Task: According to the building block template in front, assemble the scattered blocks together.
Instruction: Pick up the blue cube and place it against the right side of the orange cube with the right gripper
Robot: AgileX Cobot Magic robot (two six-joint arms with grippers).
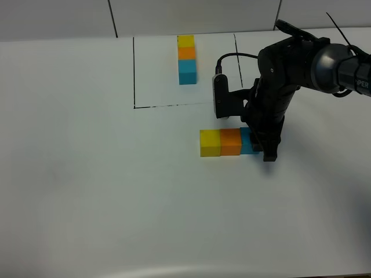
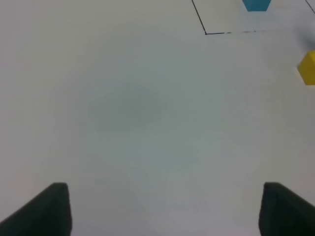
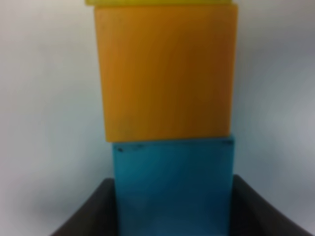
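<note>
The blue block's lower edge (image 1: 247,153) meets the table in line with the orange block, so it is time for my right gripper to open.
The building block template (image 1: 186,59), a yellow-orange-blue line of cubes, lies at the back inside a thin black outline (image 1: 134,75). Nearer the middle, the scattered blocks sit side by side in a row: yellow (image 1: 210,143), orange (image 1: 231,142) and blue (image 1: 247,141). My right gripper (image 1: 258,147) is shut on the blue block (image 3: 172,187), one dark finger (image 3: 93,211) on each side. That block presses against the orange one (image 3: 167,73). My left gripper (image 2: 165,211) is open over bare table, with the yellow block (image 2: 307,68) far off to one side.
The white table (image 1: 87,174) stretches wide to the left and front. A black cable (image 1: 232,57) loops off the right arm above the row. The outline's corner (image 2: 205,33) and the template's blue cube (image 2: 256,5) show in the left wrist view.
</note>
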